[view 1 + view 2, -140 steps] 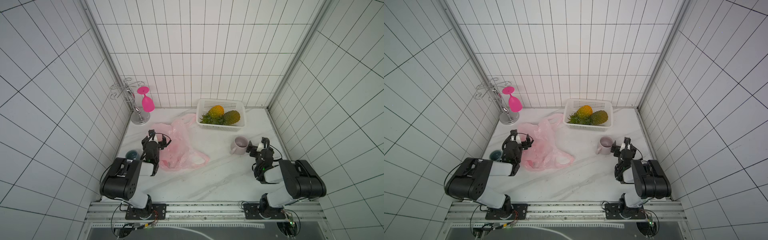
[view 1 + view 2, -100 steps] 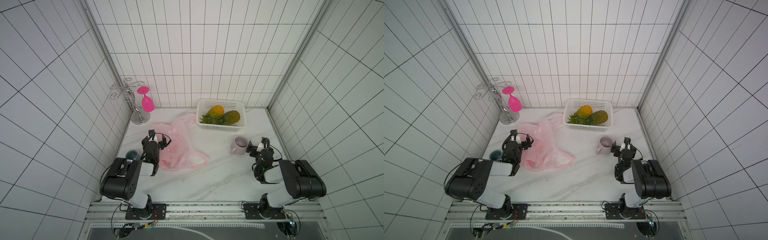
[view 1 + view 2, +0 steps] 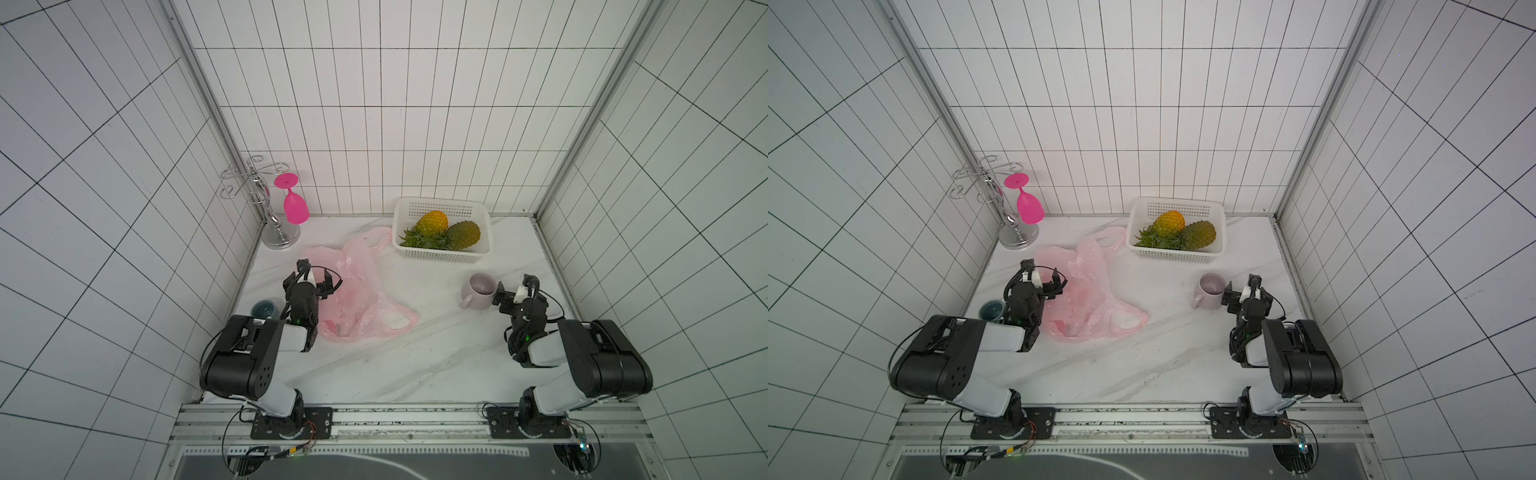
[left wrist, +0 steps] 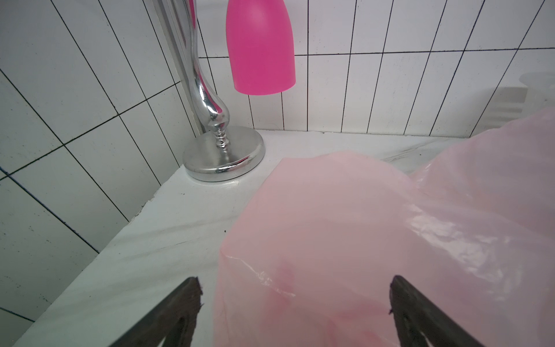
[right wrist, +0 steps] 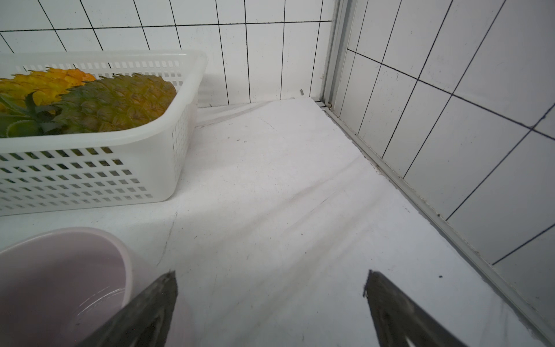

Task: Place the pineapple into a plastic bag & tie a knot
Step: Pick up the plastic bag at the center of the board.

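My left gripper is to pinch the edge of the plastic bag's opening next, between its two handle loops. That will open the plastic bag (image 3: pixel 359 286) for the pineapple.
The pale-pink plastic bag (image 3: pixel 359 286) (image 3: pixel 1090 286) lies flat and crumpled on the white table, with its handle loops loose and no knot in view. Two pineapples rest in a white basket (image 3: pixel 440 257) at the back: a yellow pineapple (image 3: pixel 433 220) and a greener pineapple (image 3: pixel 464 235) (image 5: pixel 120 102). My left gripper (image 3: pixel 315 275) (image 4: pixel 294 288) hovers open over the bag's left edge, with pink film beneath the jaws and nothing pinched. Beside the mug, my right gripper (image 3: pixel 515 287) (image 5: pixel 270 282) is open over bare table.
A lilac mug (image 3: pixel 478 291) stands just left of the right gripper. A teal cup (image 3: pixel 264 309) sits by the left wall. A chrome glass rack (image 3: pixel 280 239) with a hanging pink goblet (image 3: pixel 296 205) fills the back left corner. Tiled walls close three sides.
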Controlling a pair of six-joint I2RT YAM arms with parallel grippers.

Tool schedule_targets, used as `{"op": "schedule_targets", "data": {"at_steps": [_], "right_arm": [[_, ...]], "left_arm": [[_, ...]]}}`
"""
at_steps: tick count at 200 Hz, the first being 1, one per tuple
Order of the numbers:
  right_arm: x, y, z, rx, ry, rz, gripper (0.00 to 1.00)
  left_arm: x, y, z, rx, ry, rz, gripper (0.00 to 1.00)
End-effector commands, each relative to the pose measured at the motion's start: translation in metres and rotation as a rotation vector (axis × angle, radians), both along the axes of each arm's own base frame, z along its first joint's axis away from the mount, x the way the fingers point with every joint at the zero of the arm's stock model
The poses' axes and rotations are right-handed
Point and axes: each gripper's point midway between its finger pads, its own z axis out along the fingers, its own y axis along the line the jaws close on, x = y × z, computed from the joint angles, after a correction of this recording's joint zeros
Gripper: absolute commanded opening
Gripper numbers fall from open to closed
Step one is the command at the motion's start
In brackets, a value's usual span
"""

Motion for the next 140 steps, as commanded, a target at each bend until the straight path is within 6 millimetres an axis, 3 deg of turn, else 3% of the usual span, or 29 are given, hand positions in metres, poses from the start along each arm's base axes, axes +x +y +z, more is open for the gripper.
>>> {"op": "schedule_targets", "data": {"at_steps": [1, 15, 30, 44, 57, 71, 86, 116, 140], "right_arm": [[0.008, -0.018, 0.054, 0.009, -0.157, -0.098, 0.99], [-0.002, -0.028, 0.065, 0.049, -0.153, -0.173, 0.99], [-0.017, -0.05, 0.065, 0.17, -0.12, -0.345, 0.99], [-0.037, -0.067, 0.062, 0.298, -0.121, -0.514, 0.99], [-0.044, -0.066, 0.065, 0.393, -0.115, -0.522, 0.99], [-0.037, -0.046, 0.081, 0.445, -0.09, -0.378, 0.92], [-0.025, -0.014, 0.108, 0.471, -0.088, -0.16, 0.83], [-0.009, 0.049, 0.15, 0.526, -0.06, 0.196, 0.78], [0.009, 0.089, 0.156, 0.506, 0.041, 0.316, 0.79]], "left_arm": [[0.009, 0.003, 0.029, 0.03, -0.012, 0.044, 0.97], [0.012, -0.001, 0.038, -0.002, 0.1, 0.081, 0.97], [0.011, -0.004, 0.06, -0.058, 0.087, 0.126, 0.97], [0.008, -0.019, 0.082, -0.124, 0.046, 0.088, 0.97], [0.003, -0.037, 0.1, -0.213, 0.021, 0.04, 0.92], [-0.003, -0.064, 0.105, -0.331, 0.112, -0.072, 0.75], [-0.017, -0.101, 0.097, -0.378, 0.282, -0.207, 0.67], [-0.061, -0.159, 0.071, -0.257, 0.563, -0.345, 0.69], [-0.063, -0.183, 0.059, -0.155, 0.65, -0.346, 0.76]]}}
